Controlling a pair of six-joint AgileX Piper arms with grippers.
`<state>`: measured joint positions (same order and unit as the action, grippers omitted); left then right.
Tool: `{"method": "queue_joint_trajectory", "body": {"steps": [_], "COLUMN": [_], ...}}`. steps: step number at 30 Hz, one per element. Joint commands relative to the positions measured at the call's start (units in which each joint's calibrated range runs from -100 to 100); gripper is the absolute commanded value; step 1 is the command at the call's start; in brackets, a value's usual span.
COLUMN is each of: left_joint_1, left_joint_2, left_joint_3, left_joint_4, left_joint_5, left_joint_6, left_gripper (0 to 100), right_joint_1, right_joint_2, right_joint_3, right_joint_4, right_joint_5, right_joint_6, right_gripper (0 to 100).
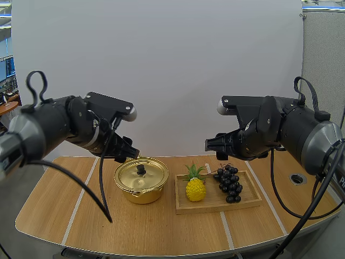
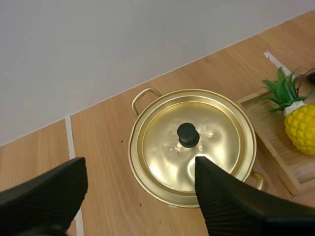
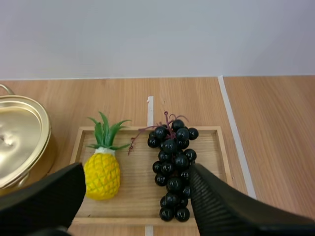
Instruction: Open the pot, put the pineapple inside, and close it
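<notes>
The lid is wider than my open fingertips, so my left gripper should next grab it by the narrow black knob (image 1: 140, 169) in its middle.
A gold pot (image 1: 141, 181) stands on the table with its lid (image 2: 191, 139) on and a black knob (image 2: 188, 134) in the middle. A yellow pineapple (image 1: 195, 186) with green leaves lies on the wooden tray (image 1: 218, 200) just right of the pot. My left gripper (image 1: 129, 155) hovers open above the pot's far left rim, fingers (image 2: 231, 201) wide apart with nothing between them. My right gripper (image 1: 214, 145) hangs open above the tray's far edge, over the pineapple (image 3: 102, 173) and grapes (image 3: 173, 162).
A bunch of dark grapes (image 1: 229, 183) shares the tray, to the right of the pineapple. A round hole (image 1: 297, 178) sits in the table at the far right. White tape lines (image 1: 80, 199) cross the wooden tabletop.
</notes>
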<state>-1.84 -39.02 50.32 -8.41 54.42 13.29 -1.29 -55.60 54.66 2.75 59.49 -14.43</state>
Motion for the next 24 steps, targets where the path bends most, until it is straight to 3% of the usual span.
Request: {"method": "queue_joint_trajectory", "body": {"steps": [1,8,16,24], "left_joint_1": [0.04,0.00,-2.57,-2.57], "left_joint_2": [4.06,16.58,28.14,35.05], "left_joint_3": [-3.17,-10.93,-16.64,-20.74], "left_joint_4": [-4.58,-8.29,-4.35,-4.57], "left_joint_5": [0.07,6.67,10.66,12.84], "left_joint_6": [6.67,10.20,11.08,11.08], "left_gripper": [100,100,100,100], "right_joint_1": [-0.24,-0.24,-0.24,-0.24], "right_joint_2": [-0.22,-0.22,-0.22,-0.22], "right_joint_3": [-0.42,-0.42,-0.42,-0.42], "right_joint_4": [-0.03,0.07,0.07,0.07], "right_joint_5": [-2.78,-2.78,-2.78,-2.78], "right_joint_6": [-0.39,-0.39,-0.39,-0.39], "right_gripper": [100,100,100,100]}}
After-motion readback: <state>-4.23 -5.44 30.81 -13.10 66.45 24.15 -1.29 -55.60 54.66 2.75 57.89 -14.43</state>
